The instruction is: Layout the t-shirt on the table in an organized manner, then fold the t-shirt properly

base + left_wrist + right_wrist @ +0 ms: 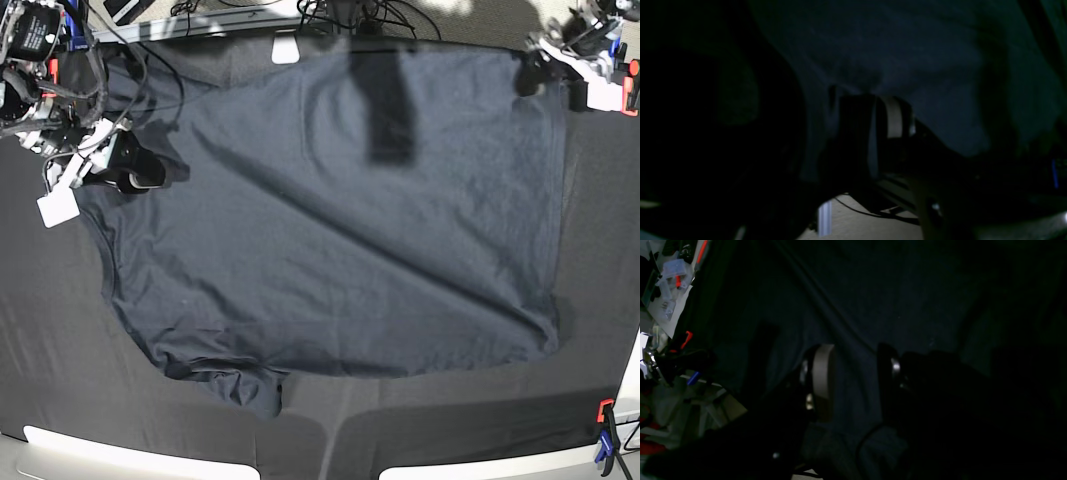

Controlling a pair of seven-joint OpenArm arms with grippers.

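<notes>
The left gripper should close on the t-shirt now. Its fingers reach down to the cloth on both sides of the part of the t-shirt by its corner (538, 99) near my base, so they would hold the t-shirt (330, 230).
The dark t-shirt (330, 230) lies spread wide and mostly flat on the black-clothed table (50, 330), with a bunched bit at its near-left hem. My right gripper (135, 170) sits at the shirt's left edge. In the right wrist view its jaws (855, 353) stand open, with the t-shirt (890, 290) running between and past them. My left gripper (545, 70) is at the shirt's far-right corner. In the left wrist view its fingers (875, 100) stand a little apart with a strip of the t-shirt (890, 50) in the gap. Creases run toward the tips.
A red and blue clamp (604, 430) grips the near-right table corner and a red one (630, 85) the far right. A white tag (58, 208) lies by the right arm. Cables and clutter (200, 15) line the far edge. A pale edge (120, 455) runs along the front.
</notes>
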